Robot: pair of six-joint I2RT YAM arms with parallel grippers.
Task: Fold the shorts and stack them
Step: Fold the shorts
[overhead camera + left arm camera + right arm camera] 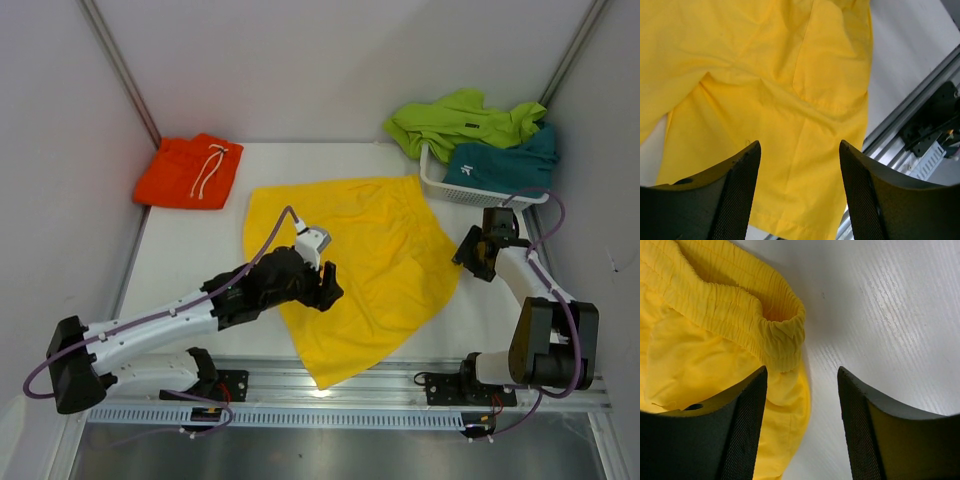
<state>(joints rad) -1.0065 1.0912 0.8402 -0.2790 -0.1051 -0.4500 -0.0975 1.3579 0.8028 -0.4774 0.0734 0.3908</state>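
Observation:
The right gripper grabs the yellow shorts (370, 260) by the elastic waistband corner (455, 266) next, which allows folding one leg over the other.
The yellow shorts (370, 260) lie spread flat on the white table, one leg reaching the front edge. My left gripper (325, 285) is open and empty high above the yellow fabric near its middle; the left wrist view shows a leg and hem (790, 150) between the open fingers. My right gripper (472, 255) is open and empty at the shorts' right edge; the right wrist view shows the elastic waistband corner (775, 335) by the left finger. Folded orange shorts (190, 172) with a white drawstring lie at the back left. Lime green shorts (460, 120) and teal shorts (505, 160) sit in the basket.
A white mesh basket (470, 192) stands at the back right. A metal rail (400, 385) runs along the front edge. Grey walls enclose the table on both sides and behind.

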